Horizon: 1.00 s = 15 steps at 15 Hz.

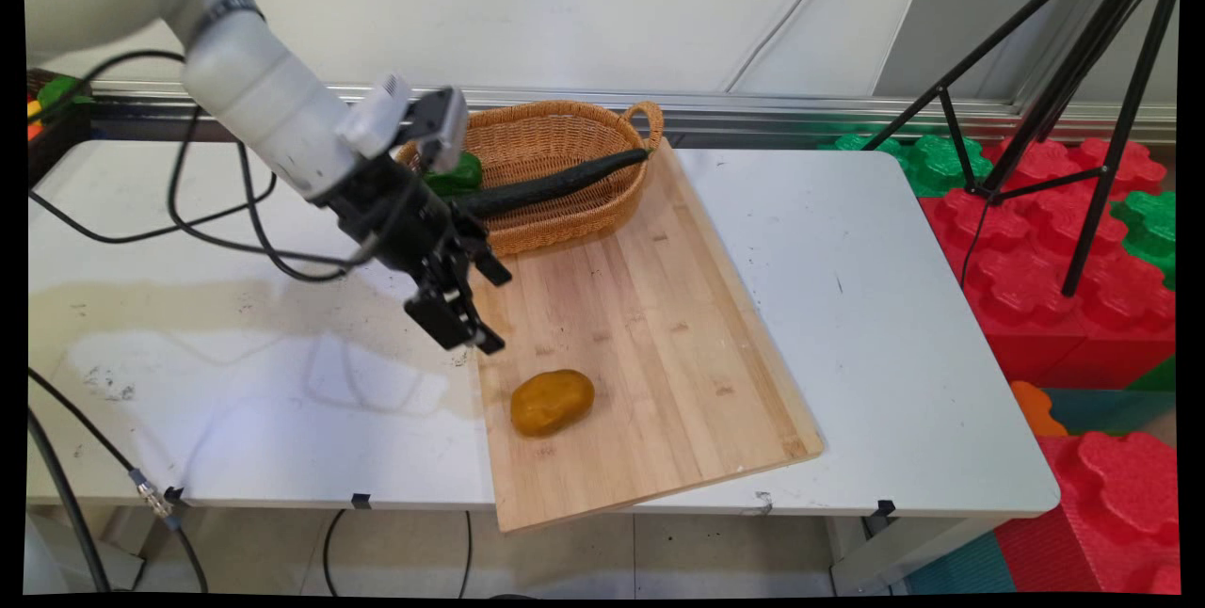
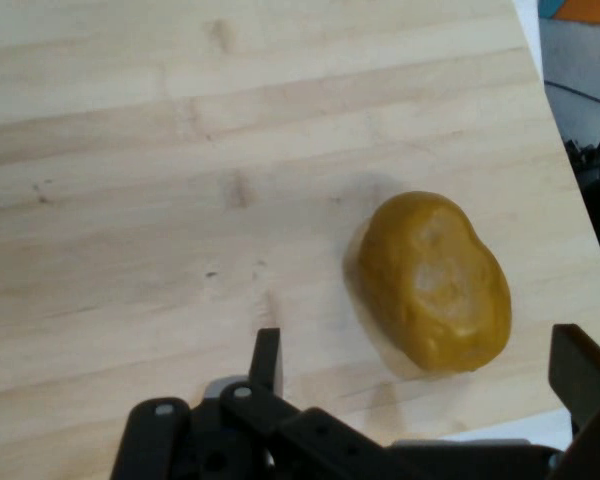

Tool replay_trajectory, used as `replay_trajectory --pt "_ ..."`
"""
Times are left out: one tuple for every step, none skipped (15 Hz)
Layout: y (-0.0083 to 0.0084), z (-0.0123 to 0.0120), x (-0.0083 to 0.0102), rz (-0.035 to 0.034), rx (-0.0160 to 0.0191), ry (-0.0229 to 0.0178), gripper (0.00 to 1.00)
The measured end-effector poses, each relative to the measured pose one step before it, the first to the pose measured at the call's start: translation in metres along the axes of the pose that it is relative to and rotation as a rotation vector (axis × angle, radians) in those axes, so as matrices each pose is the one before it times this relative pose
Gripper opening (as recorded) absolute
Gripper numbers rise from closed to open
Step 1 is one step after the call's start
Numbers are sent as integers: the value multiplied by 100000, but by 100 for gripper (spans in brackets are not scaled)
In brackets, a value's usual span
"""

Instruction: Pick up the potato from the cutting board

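Next, my gripper picks up the potato by its long sides, to put the yellow-brown potato [image 1: 553, 402] in the wicker basket [image 1: 554, 151].
A yellow-brown potato [image 1: 553, 402] [image 2: 435, 282] lies on the near left part of a wooden cutting board [image 1: 659, 326] [image 2: 180, 150]. My gripper [image 1: 491, 310] [image 2: 420, 345] hangs open over the board's left edge, just behind the potato and not touching it. In the hand view the potato sits between and slightly ahead of the two fingers, closer to the right one. Nothing is held.
A wicker basket [image 1: 602, 123] stands on the board's far end, holding a dark cucumber [image 1: 555, 184] and a green vegetable [image 1: 457, 175]. Black cables [image 1: 216, 232] hang over the table's left. A black tripod [image 1: 1083, 119] and red and green foam blocks [image 1: 1054, 288] stand beyond the right edge.
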State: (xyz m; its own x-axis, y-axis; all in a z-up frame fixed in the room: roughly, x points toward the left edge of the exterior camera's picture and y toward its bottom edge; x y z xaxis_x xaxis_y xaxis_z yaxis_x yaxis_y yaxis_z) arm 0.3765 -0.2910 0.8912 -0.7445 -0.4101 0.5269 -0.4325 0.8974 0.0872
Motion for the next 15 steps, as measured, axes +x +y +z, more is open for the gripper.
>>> replay_trajectory --pt "166 631 80 -401 -239 -624 100" --pt "144 511 74 -510 -170 -453 100" --pt "292 966 147 -1081 -260 -823 100" --pt "210 707 131 -858 -192 -560 100" --pt "253 800 137 -995 -151 -728 100" --pt "174 549 113 -678 -104 -458 100" --pt "183 540 87 -670 10 -530 100" --pt "132 406 62 -586 35 -395 100" --pt "174 513 68 -837 215 -557 100" --pt "207 602 77 -1175 350 -591 100" --pt "243 776 124 -1593 533 -745 100" --pt "115 368 78 -766 290 -260 100" --pt "157 525 140 -1030 475 -264 100" --pt "128 500 120 -977 572 -293 100" --pt "159 622 120 -1192 770 -442 100"
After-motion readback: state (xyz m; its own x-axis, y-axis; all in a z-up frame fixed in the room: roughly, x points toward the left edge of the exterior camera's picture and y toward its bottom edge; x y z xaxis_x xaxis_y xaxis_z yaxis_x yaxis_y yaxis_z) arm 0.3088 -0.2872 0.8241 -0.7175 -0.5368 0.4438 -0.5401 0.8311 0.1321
